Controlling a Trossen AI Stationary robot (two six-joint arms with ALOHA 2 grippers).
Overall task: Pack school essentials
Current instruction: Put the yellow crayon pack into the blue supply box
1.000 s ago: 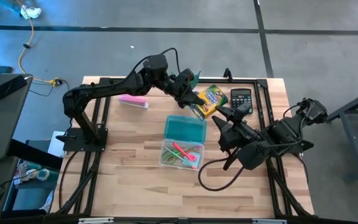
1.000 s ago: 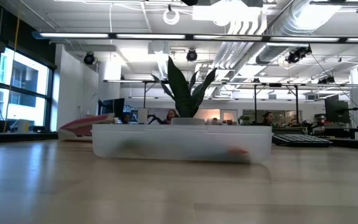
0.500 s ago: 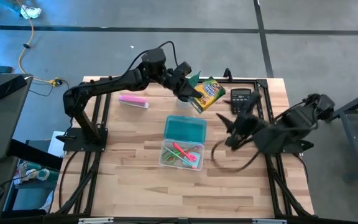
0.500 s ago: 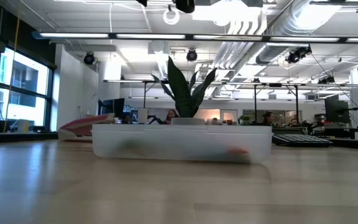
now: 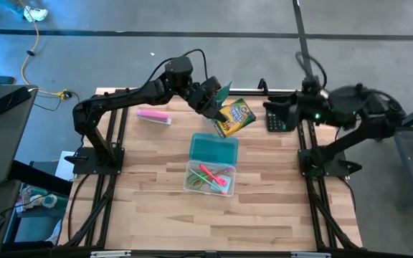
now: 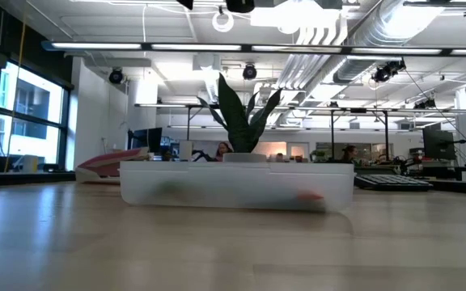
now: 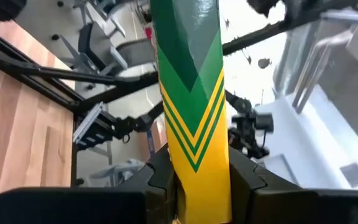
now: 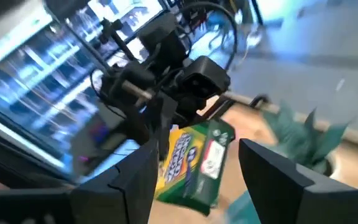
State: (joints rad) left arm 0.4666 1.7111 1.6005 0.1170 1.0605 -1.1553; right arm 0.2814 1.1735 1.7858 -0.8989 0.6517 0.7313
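The right gripper should next take hold of the crayon box by its green end point(image 8: 209, 163), so that the box can be packed into the clear container.
The yellow-green crayon box point(image 5: 233, 117) hangs above the table's far middle, with my left gripper point(image 5: 212, 100) shut on it. In the table's middle stands a clear container point(image 5: 208, 172) holding pink and green pens point(image 5: 214, 178), with its open blue-green lid at its far end. My right gripper point(image 5: 274, 113) hovers open over the far right, pointing at the box, and nothing lies between its fingers point(image 8: 135, 180). It partly covers the black calculator point(image 5: 277, 125). My left gripper pinches the crayon box between its two fingers point(image 7: 160, 177) at the box's far-left end point(image 7: 194, 165). The fingers come in level from the table's left. The box sticks out past them toward the right, tilted and lifted clear of the table.
A pale-pink bar point(image 5: 153, 116) lies at the far left. In the low view the container point(image 6: 237, 186) fills the middle, with the bar point(image 6: 108, 162) and the calculator point(image 6: 395, 182) behind it. Bare wood lies along the near edge point(image 5: 214, 222).
My right gripper has pulled away from the near-right side of the crayon box, going up and toward the table's far right while rolling about its own line. My left gripper has rolled a little, and the held box has turned with it, staying lifted.
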